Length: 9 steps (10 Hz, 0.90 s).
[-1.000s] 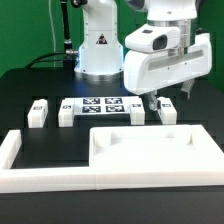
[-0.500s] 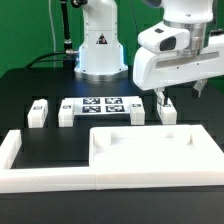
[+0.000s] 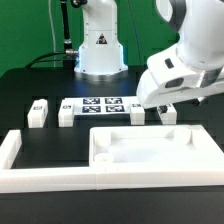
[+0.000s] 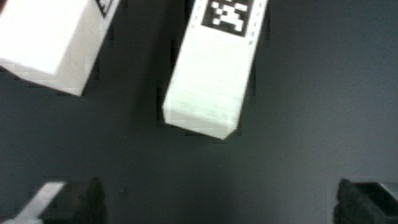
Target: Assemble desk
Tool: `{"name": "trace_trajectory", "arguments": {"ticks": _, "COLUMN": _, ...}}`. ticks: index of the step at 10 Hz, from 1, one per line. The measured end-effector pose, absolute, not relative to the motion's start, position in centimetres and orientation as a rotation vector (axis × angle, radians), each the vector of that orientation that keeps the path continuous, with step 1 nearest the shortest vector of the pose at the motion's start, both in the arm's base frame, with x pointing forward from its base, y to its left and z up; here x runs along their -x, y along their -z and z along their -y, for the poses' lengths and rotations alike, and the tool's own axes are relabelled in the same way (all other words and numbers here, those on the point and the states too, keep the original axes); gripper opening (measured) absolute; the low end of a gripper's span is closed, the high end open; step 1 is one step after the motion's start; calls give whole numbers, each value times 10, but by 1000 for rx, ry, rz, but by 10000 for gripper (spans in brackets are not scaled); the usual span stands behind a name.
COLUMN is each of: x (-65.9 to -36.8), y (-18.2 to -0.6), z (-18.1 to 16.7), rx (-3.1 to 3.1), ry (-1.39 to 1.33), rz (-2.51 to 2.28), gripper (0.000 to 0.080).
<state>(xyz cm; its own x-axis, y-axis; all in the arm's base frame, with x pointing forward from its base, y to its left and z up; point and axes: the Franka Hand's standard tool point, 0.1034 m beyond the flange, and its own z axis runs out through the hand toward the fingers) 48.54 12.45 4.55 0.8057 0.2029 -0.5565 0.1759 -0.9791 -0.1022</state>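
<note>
The leg's near end [image 4: 201,118] is still ahead of my fingers, and bare black table shows between them in the wrist view. My gripper needs to move about 4 cm toward the leg and about 3 cm down before it closes on it.
The desk's white tray-like tabletop [image 3: 140,148] lies at the front of the black table. White legs lie flat in a row behind it: two on the exterior view's left [image 3: 38,112] [image 3: 66,112] and two on its right [image 3: 137,114] [image 3: 168,114]. My gripper [image 3: 172,103] hangs tilted just above the right-hand pair. In the wrist view a tagged leg [image 4: 214,70] lies ahead of the gripper [image 4: 217,205], with a second leg [image 4: 54,45] beside it. The dark fingertips [image 4: 63,200] stand wide apart, open with only bare table between them.
The marker board [image 3: 100,105] lies between the two pairs of legs. Long white border bars [image 3: 20,160] run along the front and the exterior view's left of the table. The robot's white base [image 3: 98,45] stands at the back.
The hand has sunk a little, swung toward the exterior view's right and tipped over to a slant above the right-hand legs. The jaws stayed open and no part moved.
</note>
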Motion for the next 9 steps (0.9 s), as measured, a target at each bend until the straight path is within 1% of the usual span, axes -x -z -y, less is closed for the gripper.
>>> {"name": "trace_trajectory", "arguments": {"ticks": 2, "x": -477, "y": -44, "z": -124, "rx": 2872, "ry": -1128, "rz": 311, "gripper": 649}}
{"name": "trace_trajectory", "arguments": {"ticks": 3, "x": -469, "y": -38, "z": -120, "rx": 2877, "ry": -1214, "rz": 211, "gripper": 649}}
{"name": "trace_trajectory", "arguments": {"ticks": 4, "x": -452, "y": -36, "z": -116, "rx": 2851, "ry": -1368, "rz": 130, "gripper": 649}}
{"name": "trace_trajectory", "arguments": {"ticks": 5, "x": -458, "y": -32, "z": -117, "rx": 2836, "ry": -1365, "rz": 162, "gripper": 649}}
{"name": "trace_trajectory", "arguments": {"ticks": 6, "x": -460, "y": -33, "z": -118, "rx": 2840, "ry": -1353, "rz": 162, "gripper": 649}}
{"name": "trace_trajectory", "arguments": {"ticks": 9, "x": -458, "y": -31, "z": -118, "rx": 2838, "ry": -1360, "rz": 158, "gripper": 649}}
